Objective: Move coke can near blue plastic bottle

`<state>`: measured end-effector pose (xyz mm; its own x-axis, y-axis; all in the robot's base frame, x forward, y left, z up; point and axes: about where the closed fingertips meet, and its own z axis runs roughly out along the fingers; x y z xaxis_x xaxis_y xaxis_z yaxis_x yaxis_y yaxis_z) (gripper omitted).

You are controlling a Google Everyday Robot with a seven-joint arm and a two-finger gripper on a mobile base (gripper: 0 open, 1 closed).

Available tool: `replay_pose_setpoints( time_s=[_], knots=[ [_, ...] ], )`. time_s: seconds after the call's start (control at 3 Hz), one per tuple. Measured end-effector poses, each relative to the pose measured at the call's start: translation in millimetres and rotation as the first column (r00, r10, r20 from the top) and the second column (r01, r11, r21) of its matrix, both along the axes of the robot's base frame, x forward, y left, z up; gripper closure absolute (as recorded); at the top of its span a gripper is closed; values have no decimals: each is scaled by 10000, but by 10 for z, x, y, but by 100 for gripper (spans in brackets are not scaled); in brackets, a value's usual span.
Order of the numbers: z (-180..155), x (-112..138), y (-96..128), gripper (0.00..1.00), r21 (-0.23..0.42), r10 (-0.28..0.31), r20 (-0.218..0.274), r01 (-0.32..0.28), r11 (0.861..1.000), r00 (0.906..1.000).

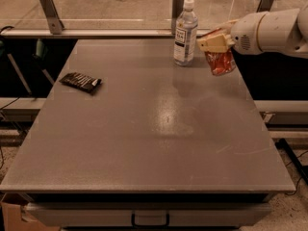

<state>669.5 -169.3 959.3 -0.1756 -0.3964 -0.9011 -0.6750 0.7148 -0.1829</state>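
I need to lower the can about 3 cm before my gripper releases it, because the coke can's tilted lower edge (223, 72) is above the grey table beside the bottle (185, 32).
The coke can (221, 61) is red and is held in my gripper (215, 43), tilted and just above the grey table near its far right edge. The gripper's cream fingers (211, 42) are shut on the can's upper part. The white arm reaches in from the right. The plastic bottle (185, 32), clear with a white cap and a white-and-dark label, stands upright at the table's far edge, a short way left of the can.
A dark flat snack wrapper (81, 82) lies on the left side of the table (154, 143). Metal posts and a rail run along the far edge. The table's right edge is close to the can.
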Motion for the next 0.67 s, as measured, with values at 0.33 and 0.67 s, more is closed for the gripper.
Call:
replay_pose_setpoints(
  time_s=[0.33, 0.67],
  knots=[
    [68, 157, 1, 100, 224, 161, 748, -178, 9996, 9971],
    [124, 412, 17, 100, 580, 511, 1739, -621, 9964, 9834]
  ],
)
